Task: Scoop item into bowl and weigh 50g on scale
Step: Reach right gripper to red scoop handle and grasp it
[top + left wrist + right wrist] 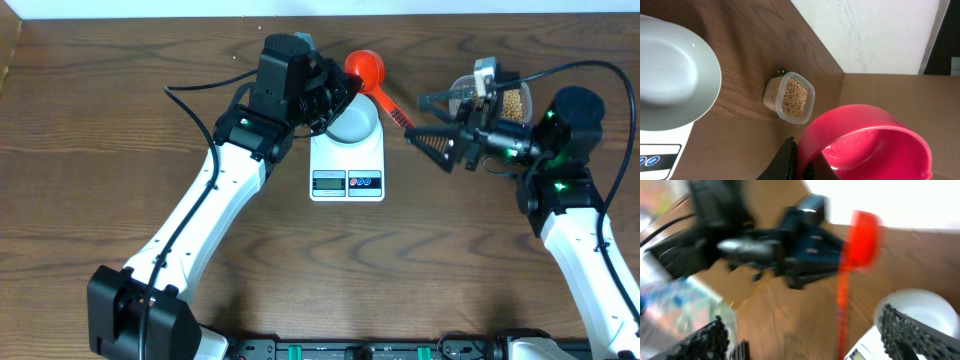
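The red scoop needs to be grabbed next by its handle's end (404,120) with my right gripper. The red scoop's cup then stays free to scoop beans into the bowl (352,124).
The pale bowl (352,124) stands on the white scale (347,170) at the middle of the table and looks empty (670,75). My left gripper (341,91) is shut on the rim of a red scoop (366,68), seen close up in the left wrist view (870,145). Its handle (396,112) reaches toward my right gripper (414,117), which is open, with the handle's end (841,315) between its fingers (905,330). The tan beans fill a clear tub (511,101) behind the right arm, also seen from the left wrist (795,97).
The scale's display and buttons (347,181) face the front edge. The right wrist view is blurred by motion. A cardboard wall (890,95) borders the table's far right, and cables (600,70) trail from the right arm.
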Motion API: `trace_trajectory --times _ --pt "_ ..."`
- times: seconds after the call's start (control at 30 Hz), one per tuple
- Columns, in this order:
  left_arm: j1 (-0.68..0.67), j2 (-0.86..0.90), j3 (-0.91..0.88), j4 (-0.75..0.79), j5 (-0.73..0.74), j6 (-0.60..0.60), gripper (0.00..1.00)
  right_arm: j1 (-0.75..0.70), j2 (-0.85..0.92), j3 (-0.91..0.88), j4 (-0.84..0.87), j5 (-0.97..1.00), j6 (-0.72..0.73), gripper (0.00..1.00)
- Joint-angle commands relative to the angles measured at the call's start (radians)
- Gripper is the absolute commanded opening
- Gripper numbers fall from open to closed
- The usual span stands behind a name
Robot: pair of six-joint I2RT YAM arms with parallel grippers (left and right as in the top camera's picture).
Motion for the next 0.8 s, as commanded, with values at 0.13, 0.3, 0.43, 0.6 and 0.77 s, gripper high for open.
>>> trace_trajectory --times 0.13,0.3,0.43,0.6,0.77 --pt "0.000 -0.011 0.003 0.005 -0.032 -0.012 0.07 0.039 -0.002 0.018 -0.021 0.197 0.076 0.91" --pt "-0.001 -0.011 0.003 0.005 -0.037 -0.039 0.07 0.098 -0.002 0.016 -0.016 0.276 0.076 0.83" --pt "0.000 -0.011 0.003 0.005 -0.047 -0.107 0.07 0.131 -0.002 0.015 -0.030 0.359 0.078 0.72" --pt "0.000 -0.011 0.003 0.002 -0.063 -0.221 0.07 0.137 -0.002 0.015 -0.029 0.421 0.159 0.66" --pt "-0.001 -0.011 0.003 -0.002 -0.061 -0.236 0.07 0.139 -0.002 0.015 -0.029 0.426 0.163 0.58"
